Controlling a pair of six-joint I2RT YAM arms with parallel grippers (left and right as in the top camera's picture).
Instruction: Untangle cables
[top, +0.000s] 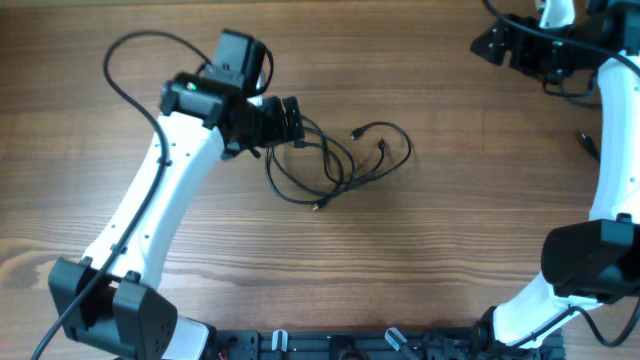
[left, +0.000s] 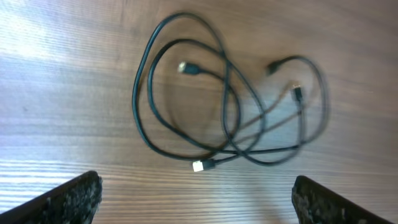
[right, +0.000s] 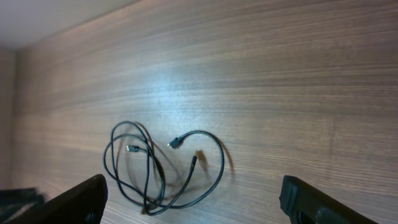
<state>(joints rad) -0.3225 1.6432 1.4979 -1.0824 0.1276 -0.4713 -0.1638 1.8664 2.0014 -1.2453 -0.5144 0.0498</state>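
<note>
My left gripper should next grab the cable by its outer loop, so the plug ends stay free for untangling.
The cables are thin black cords lying in overlapping loops on the wooden table, near its middle. In the left wrist view the cables show several plug ends, one with a white tip at the bottom of the loops. My left gripper hovers just left of the tangle, above it, open and empty. My right gripper is far off at the back right, open and empty. In the right wrist view the cables lie at a distance.
The wooden table carries the tangle. A thick black arm wire loops at the back left. A small dark cord end lies beside the right arm. The arm bases stand at the front corners.
</note>
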